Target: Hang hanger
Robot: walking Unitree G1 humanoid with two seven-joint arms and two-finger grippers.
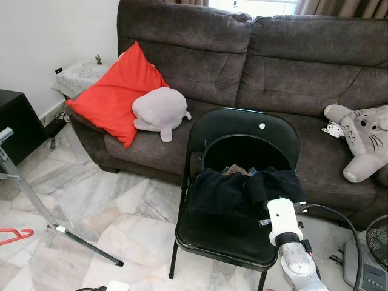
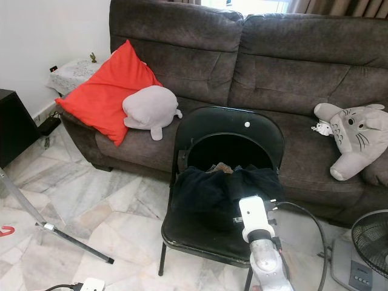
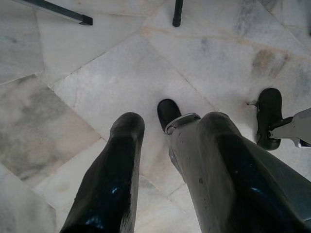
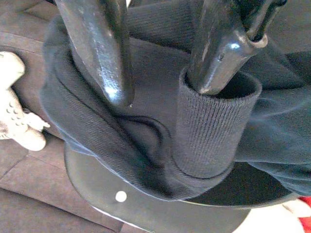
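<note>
The right gripper pinches the sweater by its cuff edge (image 4: pixel 185 92) next, since the ribbed cuff stands up open while the rest of the sweater (image 4: pixel 279 126) lies slack.
A dark sweater (image 1: pixel 230 191) lies bunched on the seat of a black folding chair (image 1: pixel 242 130). My right gripper (image 4: pixel 163 92) reaches down into it and stands open. One finger (image 4: pixel 214 58) is inside a ribbed sleeve cuff (image 4: pixel 214 126), and the other finger (image 4: pixel 104 53) rests outside on the fabric. A red hanger (image 1: pixel 15 235) hangs above the marble floor at the far left, on a rack (image 1: pixel 36 206) with metal legs. My left gripper (image 3: pixel 172 121) hangs low over the floor tiles, open and holding nothing.
A brown sofa (image 1: pixel 267 66) stands behind the chair, with a red cushion (image 1: pixel 115 91), a grey plush (image 1: pixel 160 110) and a grey-white plush (image 1: pixel 364 136) on it. A fan (image 1: pixel 376 242) stands at the right, and a black cabinet (image 1: pixel 13 124) at the left.
</note>
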